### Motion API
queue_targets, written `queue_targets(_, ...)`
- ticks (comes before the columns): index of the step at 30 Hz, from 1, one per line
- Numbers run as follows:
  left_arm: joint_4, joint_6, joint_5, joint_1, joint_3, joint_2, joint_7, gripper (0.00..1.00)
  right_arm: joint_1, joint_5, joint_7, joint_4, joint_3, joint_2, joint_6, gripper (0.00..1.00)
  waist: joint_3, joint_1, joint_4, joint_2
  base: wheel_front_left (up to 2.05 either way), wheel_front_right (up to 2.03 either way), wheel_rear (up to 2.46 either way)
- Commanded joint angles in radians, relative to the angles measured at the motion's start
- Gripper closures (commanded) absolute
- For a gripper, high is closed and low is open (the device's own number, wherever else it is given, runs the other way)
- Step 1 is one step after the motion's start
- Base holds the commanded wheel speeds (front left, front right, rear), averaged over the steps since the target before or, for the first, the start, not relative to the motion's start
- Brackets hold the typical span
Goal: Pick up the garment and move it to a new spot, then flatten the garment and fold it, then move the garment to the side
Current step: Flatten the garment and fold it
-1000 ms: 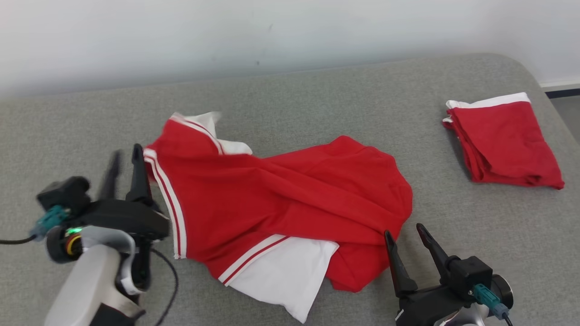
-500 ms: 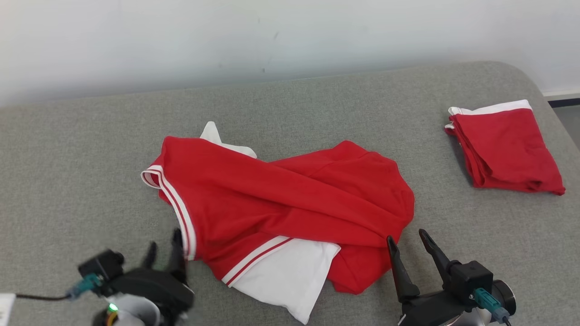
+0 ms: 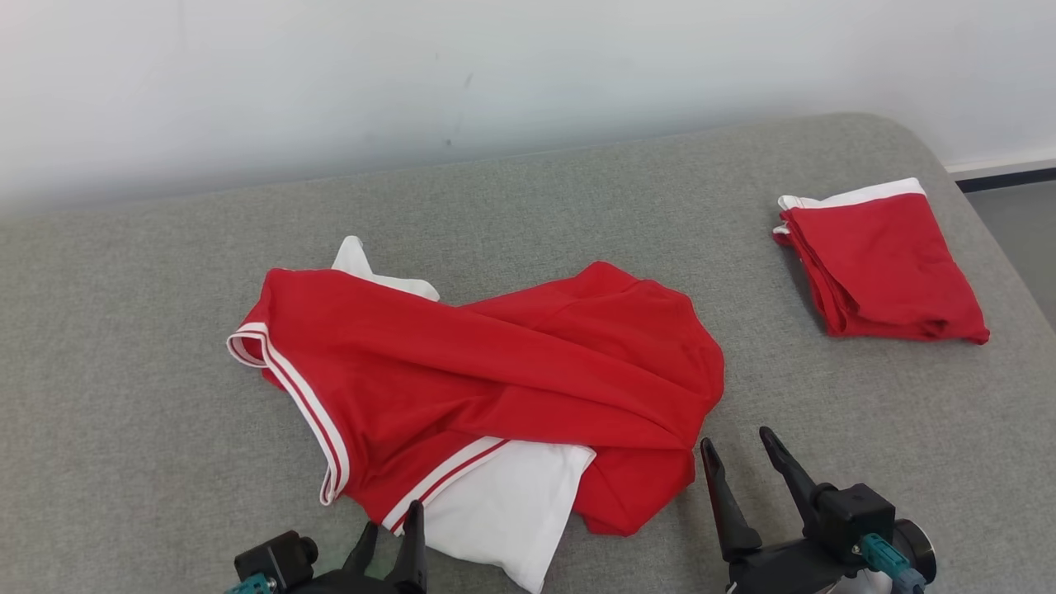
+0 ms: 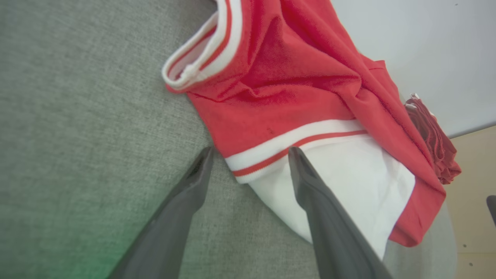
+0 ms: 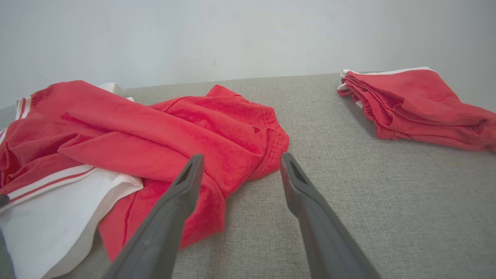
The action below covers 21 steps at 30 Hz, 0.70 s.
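The crumpled garment needs to be spread flat for folding. My left gripper should grab the garment's striped shoulder corner next.
The garment, red with white panels and red-and-white striped trim, lies crumpled in the middle of the grey padded surface. My left gripper is open at the bottom edge, its tips just short of the garment's near white panel. In the left wrist view this gripper has its open fingers on either side of the striped band of the garment, holding nothing. My right gripper stands open by the garment's near right corner. In the right wrist view it hovers empty above the red hem.
A second red garment, folded with a white band, lies at the far right of the surface, also seen in the right wrist view. A white wall runs behind. The surface's rounded right edge drops to the floor.
My left gripper opened, let go of the garment's striped left edge and drew back to the bottom edge. The raised edge dropped flat. The camera shifted slightly; the right gripper kept still.
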Motion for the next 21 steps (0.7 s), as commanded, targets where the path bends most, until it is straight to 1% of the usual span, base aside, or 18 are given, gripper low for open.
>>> queue_targets(1,-0.016,0.010,0.006,0.023,-0.004,0.004,0.007,0.00,0.010,0.007,0.000,-0.005,0.000,0.000,-0.003,0.00,0.002,0.0001,-0.003,0.0000,0.00,0.00,0.00)
queue_targets(6,-0.010,0.080,0.086,-0.008,-0.022,0.040,-0.011,0.00,0.004,0.011,0.001,-0.013,0.001,0.000,-0.003,0.00,0.009,0.0001,-0.003,0.0000,0.00,0.00,0.00)
queue_targets(7,0.000,0.088,0.099,-0.015,-0.028,0.043,-0.012,0.00,0.003,0.011,0.002,-0.014,0.002,0.000,-0.002,0.00,0.009,0.0001,-0.003,0.0000,0.00,0.00,0.00)
queue_targets(10,0.019,0.093,0.117,-0.029,-0.043,0.046,-0.005,0.00,0.001,0.011,0.004,-0.016,0.004,0.000,-0.002,0.00,0.010,0.0001,-0.004,0.0000,0.00,0.00,0.00)
queue_targets(11,0.025,0.088,0.113,-0.034,-0.051,0.042,0.003,0.09,0.001,0.011,0.005,-0.017,0.004,0.000,-0.002,0.00,0.010,0.0001,-0.005,0.0000,0.00,0.00,0.00)
queue_targets(12,0.025,0.078,0.112,-0.041,-0.057,0.039,0.005,0.81,0.002,0.010,0.005,-0.018,0.001,0.000,-0.002,0.00,0.011,0.0001,-0.004,0.0000,0.00,0.00,0.00)
queue_targets(13,0.022,0.069,0.109,-0.046,-0.063,0.035,0.007,1.00,0.003,0.010,0.005,-0.020,-0.002,0.000,-0.002,0.00,0.011,0.0001,-0.003,0.0000,0.00,0.00,0.00)
queue_targets(14,0.023,0.062,0.103,-0.046,-0.062,0.035,0.008,1.00,0.006,0.009,0.006,-0.021,-0.005,0.000,-0.002,0.00,0.012,0.0001,-0.001,0.0000,0.00,0.00,0.00)
queue_targets(16,0.013,0.064,0.091,-0.040,-0.042,0.041,-0.008,1.00,0.012,0.006,0.007,-0.024,-0.010,0.000,-0.002,0.00,0.013,0.0001,0.004,0.0000,0.00,0.00,0.00)
queue_targets(18,-0.007,0.075,0.075,-0.030,-0.005,0.060,-0.031,1.00,0.015,0.005,0.008,-0.027,-0.016,0.000,-0.003,0.00,0.015,0.0001,0.012,0.0000,0.00,0.00,0.00)
queue_targets(21,-0.050,0.105,0.071,-0.013,0.054,0.096,-0.065,1.00,0.024,-0.002,0.010,-0.032,-0.028,0.000,-0.002,0.00,0.019,0.0001,0.031,0.0000,0.00,0.00,0.00)
